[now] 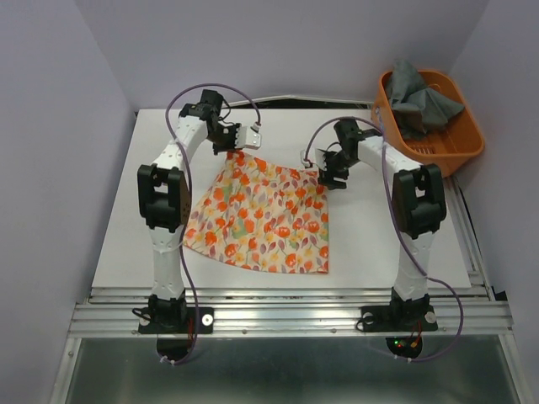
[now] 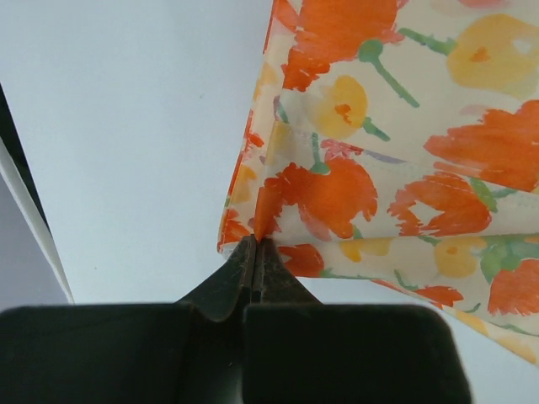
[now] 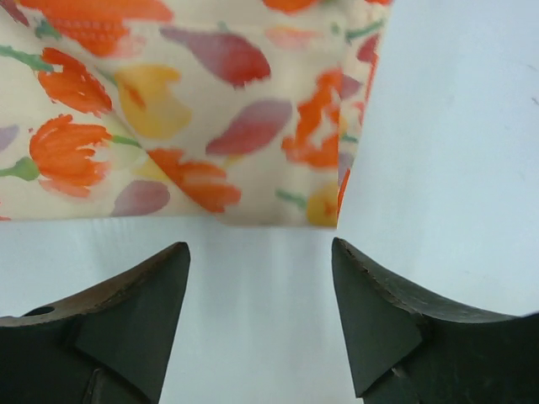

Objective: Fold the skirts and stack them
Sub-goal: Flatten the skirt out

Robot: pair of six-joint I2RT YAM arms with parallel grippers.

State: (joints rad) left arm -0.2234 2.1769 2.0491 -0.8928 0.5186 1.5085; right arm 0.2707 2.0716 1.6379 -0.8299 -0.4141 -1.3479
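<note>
I need to grab the cream skirt's free far corner next with my right gripper, opposite the skirt's corner in my left gripper. Then I will stretch the skirt and lay it flat for folding.
The cream skirt with its orange, red and yellow print lies spread flat on the white table. My left gripper is shut on its far left corner, a small fold of cloth pinched between the fingertips. At the far right corner my right gripper stands open just short of the hem, nothing between its fingers. In the top view that right gripper sits at the skirt's far right edge. The dark grey skirt lies bunched in the orange basket.
The orange plastic basket stands at the back right corner of the table. Grey walls close in on three sides. A metal rail runs along the near edge by the arm bases.
</note>
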